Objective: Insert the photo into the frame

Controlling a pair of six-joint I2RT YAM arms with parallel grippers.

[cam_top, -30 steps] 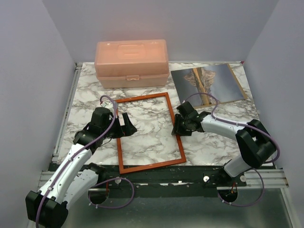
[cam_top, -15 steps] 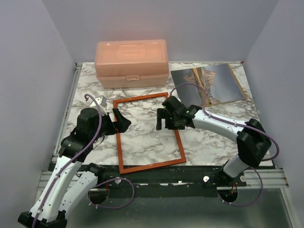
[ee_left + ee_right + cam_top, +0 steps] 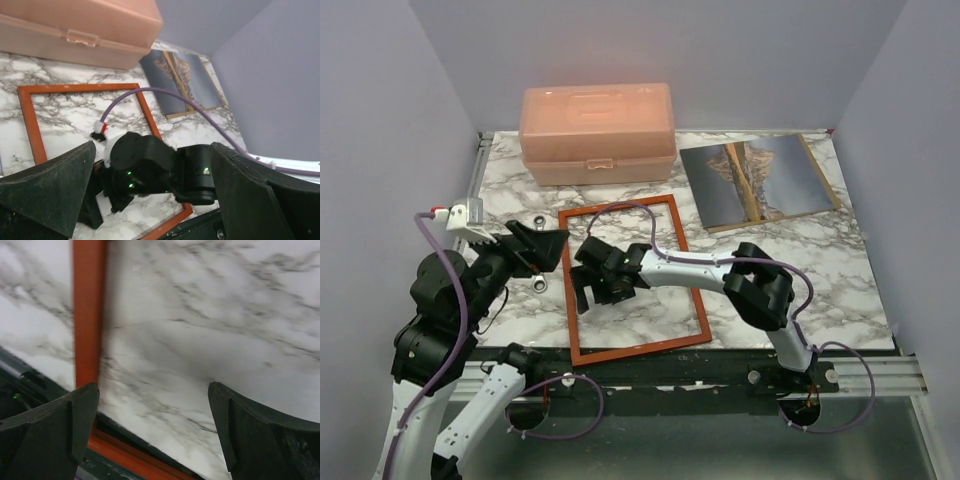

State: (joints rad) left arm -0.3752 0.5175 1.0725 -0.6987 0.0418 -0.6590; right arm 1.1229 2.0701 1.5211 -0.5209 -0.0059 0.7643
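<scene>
The frame will be grabbed next by my right gripper at its bar farthest from the photo, so the frame can be lifted and turned over before the photo goes in.
The frame lies flat on the marble table, reddish-brown side up, with only tabletop inside it. The photo, a mountain mirrored in a lake, lies at the back right on a brown board. My right gripper hangs open low over the frame's left part; in the right wrist view the gripper has only marble between its fingers, with the frame by the left finger. My left gripper is raised left of the frame, open and empty. From the left wrist, the gripper looks down on the right arm, the frame and the photo.
A peach plastic box stands shut at the back, behind the frame. A metal wrench lies on the table left of the frame. Grey walls close in on both sides. The right arm stretches across the frame from the right.
The right arm swung left from the frame's right rail to its left side, and its jaws opened. The left arm drew back left and rose. The frame stayed put.
</scene>
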